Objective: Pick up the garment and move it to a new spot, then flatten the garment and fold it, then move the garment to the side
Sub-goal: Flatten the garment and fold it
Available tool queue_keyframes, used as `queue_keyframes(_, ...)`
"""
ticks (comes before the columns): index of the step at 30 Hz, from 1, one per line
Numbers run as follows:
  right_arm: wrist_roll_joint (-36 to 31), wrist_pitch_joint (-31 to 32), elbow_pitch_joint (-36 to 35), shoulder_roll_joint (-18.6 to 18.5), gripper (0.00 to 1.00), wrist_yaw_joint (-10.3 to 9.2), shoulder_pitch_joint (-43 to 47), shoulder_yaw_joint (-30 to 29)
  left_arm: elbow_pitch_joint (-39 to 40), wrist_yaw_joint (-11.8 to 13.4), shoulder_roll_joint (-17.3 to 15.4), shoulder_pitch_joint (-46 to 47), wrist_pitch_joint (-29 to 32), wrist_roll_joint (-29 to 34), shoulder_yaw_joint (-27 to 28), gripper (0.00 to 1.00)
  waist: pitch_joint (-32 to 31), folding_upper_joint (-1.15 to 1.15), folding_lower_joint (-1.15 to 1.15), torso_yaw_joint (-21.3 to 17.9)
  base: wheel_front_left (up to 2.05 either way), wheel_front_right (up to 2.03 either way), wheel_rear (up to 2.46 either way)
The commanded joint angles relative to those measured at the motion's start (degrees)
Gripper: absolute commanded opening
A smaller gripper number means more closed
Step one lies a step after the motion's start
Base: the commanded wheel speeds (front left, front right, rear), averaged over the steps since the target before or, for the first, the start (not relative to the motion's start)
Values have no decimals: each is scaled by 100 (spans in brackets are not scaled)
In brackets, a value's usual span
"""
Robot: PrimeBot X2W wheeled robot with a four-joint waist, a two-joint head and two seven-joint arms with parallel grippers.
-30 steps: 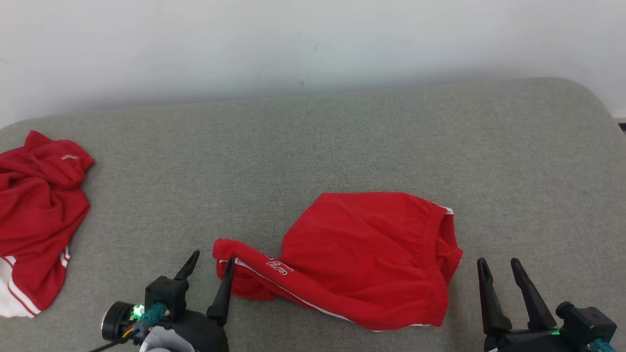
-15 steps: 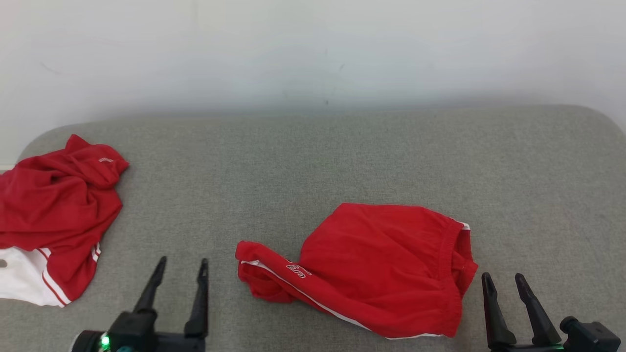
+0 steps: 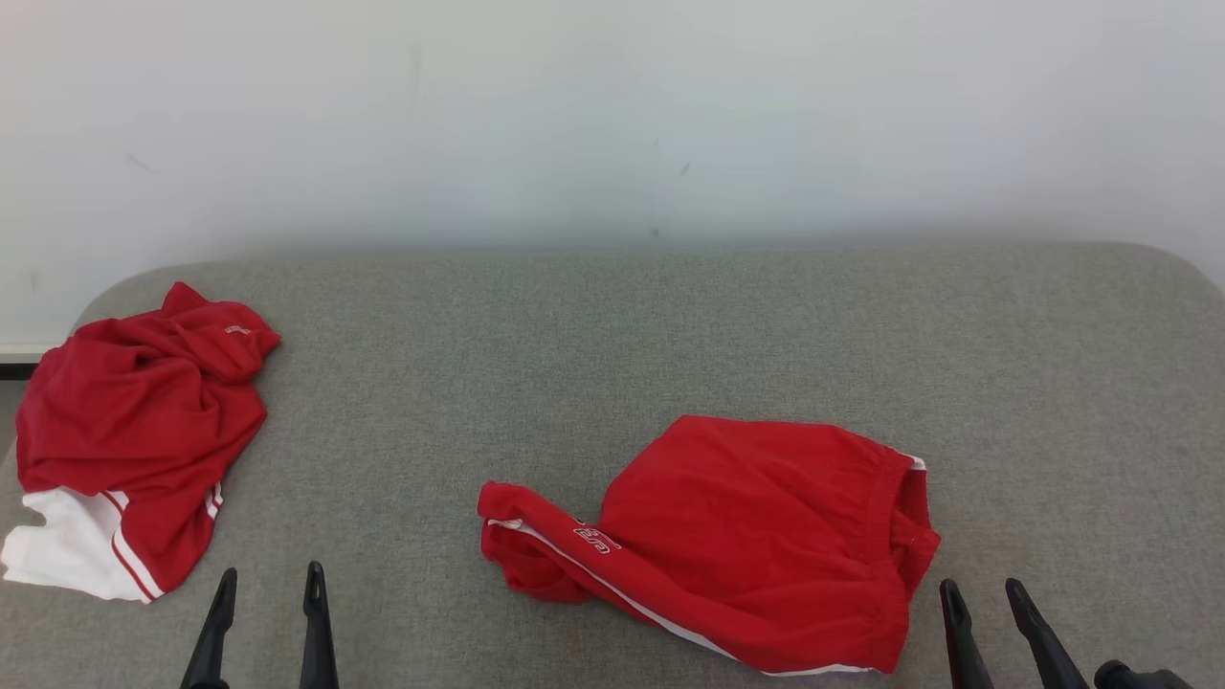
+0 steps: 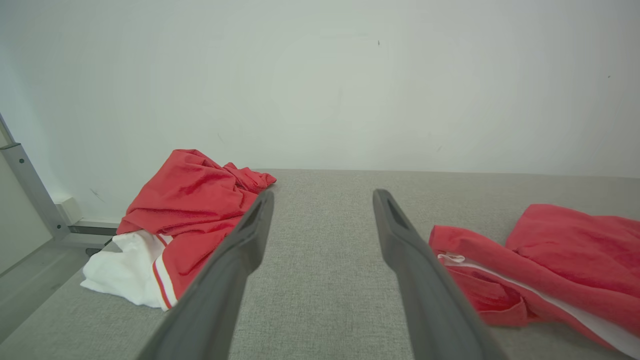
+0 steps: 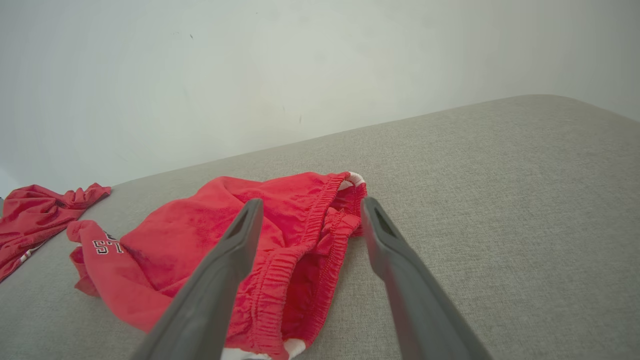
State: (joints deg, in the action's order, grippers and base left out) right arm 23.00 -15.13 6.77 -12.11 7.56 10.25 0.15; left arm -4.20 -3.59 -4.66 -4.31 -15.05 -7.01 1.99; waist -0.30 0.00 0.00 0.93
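The elastic waistband (image 3: pixel 883 517) (image 5: pixel 273 291) of the shorts stands up in a gathered fold while the legs of the shorts lie loose, so my right gripper needs to grab it next.
The garment (image 3: pixel 756 536) is a pair of red shorts with a white side stripe and white lettering, lying loosely folded on the grey cushion, front centre-right. It also appears in the left wrist view as the garment (image 4: pixel 560 260) and in the right wrist view as the garment (image 5: pixel 240 245). My left gripper (image 3: pixel 268 586) stands open at the lower left, apart from the cloth, nothing between its fingers. My right gripper (image 3: pixel 984 593) is open at the lower right, just right of the elastic waistband. In its own view, the right gripper (image 5: pixel 310 207) frames the waistband edge.
A second red and white garment (image 3: pixel 134 440) lies crumpled at the cushion's far left edge, also in the left wrist view (image 4: pixel 185 220). The grey cushion (image 3: pixel 670 335) meets a pale wall behind. Its rounded right corner (image 3: pixel 1177 277) is bare. A metal frame post (image 4: pixel 30 190) stands beyond the left edge.
The head camera has tilted up and shifted, so the whole scene sits lower. My left gripper drew back from the shorts' leg end toward the lower left. The garment lies unmoved.
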Motion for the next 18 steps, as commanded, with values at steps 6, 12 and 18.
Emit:
queue_keyframes(6, 32, -1, -37, -46, 100, -16, 145, 62, 35, -69, 96, -181, -18, 103, 135, 100, -75, 0, 0, -16, 0, 0, 0)
queue_keyframes(12, 38, -1, -29, -101, 100, -16, 187, 151, -80, -139, 131, -203, -18, 140, 135, 100, -90, 0, 0, -37, 0, 0, 0)
queue_keyframes(18, 32, -1, 5, -297, 100, -17, 257, 414, -318, -274, 149, -3, -18, 26, -53, 100, -31, 0, 0, -68, 0, 0, 0)
